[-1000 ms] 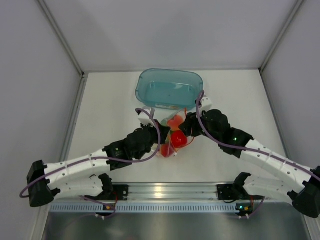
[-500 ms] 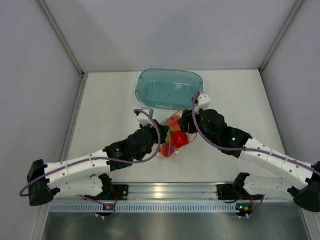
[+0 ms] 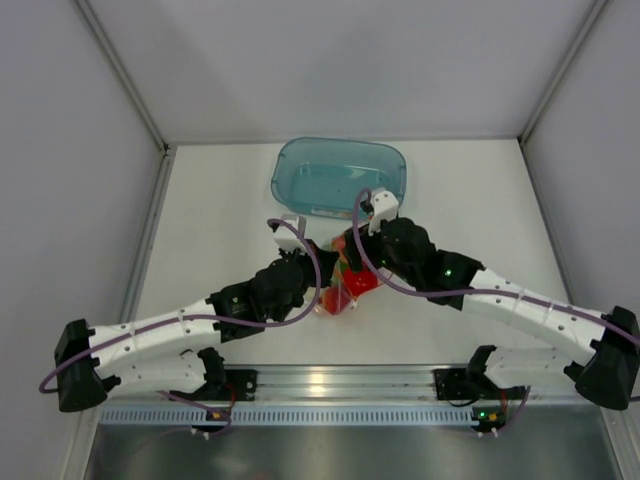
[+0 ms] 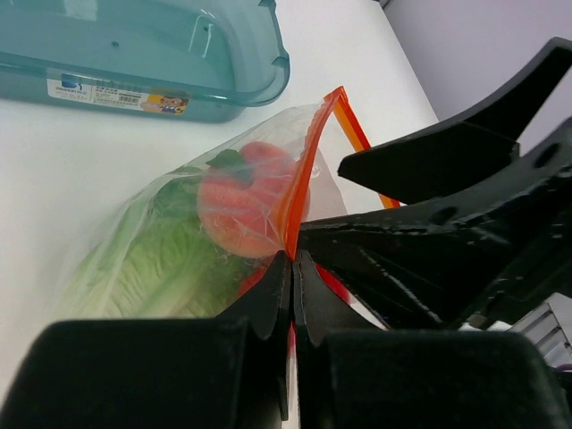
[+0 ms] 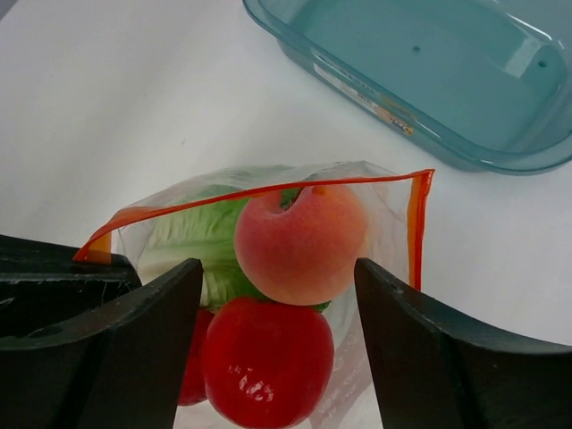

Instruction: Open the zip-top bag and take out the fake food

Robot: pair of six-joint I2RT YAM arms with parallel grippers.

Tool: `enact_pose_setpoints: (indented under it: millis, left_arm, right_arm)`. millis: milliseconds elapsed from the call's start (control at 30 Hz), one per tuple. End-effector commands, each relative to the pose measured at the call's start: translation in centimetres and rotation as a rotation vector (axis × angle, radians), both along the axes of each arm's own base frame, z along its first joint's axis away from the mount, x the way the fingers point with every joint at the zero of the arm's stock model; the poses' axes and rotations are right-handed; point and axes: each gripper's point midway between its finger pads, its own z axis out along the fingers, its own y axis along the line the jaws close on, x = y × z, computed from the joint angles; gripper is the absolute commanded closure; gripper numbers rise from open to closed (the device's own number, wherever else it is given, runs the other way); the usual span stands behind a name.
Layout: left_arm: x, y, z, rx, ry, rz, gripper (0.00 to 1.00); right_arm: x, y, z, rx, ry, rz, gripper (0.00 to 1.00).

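I need to grab the pink peach (image 5: 302,244) next with my right gripper, across its opposite sides through the bag's opening, to take it out. The zip strip (image 5: 268,190) will stay held in my left gripper.
The zip-top bag (image 5: 393,223) hangs from my left gripper over the white table, its mouth open along the orange-red zip strip (image 5: 268,190). In it I see fake food: a pink peach (image 5: 299,241), a red round piece (image 5: 268,362) and a green-white lettuce head (image 5: 192,241). My left gripper (image 4: 293,261) is shut on the zip strip at one side of the mouth. My right gripper (image 5: 277,268) is open, its jaws either side of the peach and red piece, just above the bag's mouth. In the top view the bag (image 3: 345,290) lies between both grippers.
A teal translucent bin (image 3: 340,178) stands just behind the bag, and also shows in the right wrist view (image 5: 429,80) and the left wrist view (image 4: 134,54). Grey walls close in the table on three sides. A metal rail runs along the near edge.
My right gripper has moved left, from beside the bag to over its mouth. The left arm and the bag have hardly moved.
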Motion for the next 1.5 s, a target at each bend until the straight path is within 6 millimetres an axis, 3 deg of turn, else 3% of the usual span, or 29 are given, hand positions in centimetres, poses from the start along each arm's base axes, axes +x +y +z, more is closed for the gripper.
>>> enact_pose_setpoints:
  millis: [0, 167, 400, 633, 767, 800, 900, 1000, 1233, 1267, 1467]
  left_arm:
    - [-0.2, -0.3, 3.3, -0.097, -0.036, -0.010, 1.00]
    - [-0.4, -0.6, 3.1, -0.094, -0.033, -0.027, 1.00]
    - [-0.3, 0.0, 2.8, -0.083, -0.038, -0.015, 1.00]
    - [-0.4, 0.3, 2.7, -0.078, -0.042, -0.011, 1.00]
    - [-0.3, 0.6, 2.3, -0.070, -0.039, 0.003, 1.00]
    - [-0.1, 0.8, 2.0, -0.065, -0.039, 0.017, 1.00]
    - [0.1, 1.3, 1.7, -0.056, -0.041, 0.044, 1.00]
    - [0.4, 1.5, 1.4, -0.039, -0.038, 0.066, 1.00]
    - [1.6, 2.8, 1.1, 0.002, -0.040, 0.171, 1.00]
    - [1.8, 2.8, 1.0, 0.006, -0.039, 0.183, 1.00]
    - [2.2, 3.5, 0.1, 0.051, -0.017, 0.225, 1.00]
  right_arm:
    - [1.2, 1.2, 1.1, 0.008, -0.064, 0.000, 0.29]
    - [2.5, 2.5, -0.4, -0.003, -0.071, 0.007, 0.23]
    - [4.4, 1.9, -2.9, -0.059, -0.060, -0.060, 0.14]
    - [5.0, 1.9, -6.1, -0.072, 0.009, -0.044, 0.09]
    - [5.2, 3.0, -6.1, -0.031, 0.021, 0.002, 0.16]
    - [5.2, 3.2, -6.1, -0.023, 0.027, 0.012, 0.25]
    - [5.0, 3.4, -5.8, -0.007, 0.026, 0.030, 0.48]
    - [4.5, 3.5, -4.8, 0.017, 0.024, 0.048, 0.54]
    - [2.4, 2.9, -0.5, 0.124, -0.012, 0.093, 0.54]
    - [1.9, 2.4, -0.8, 0.106, 0.010, 0.096, 0.54]
    - [-0.2, 1.5, 2.5, 0.161, -0.001, 0.141, 0.54]
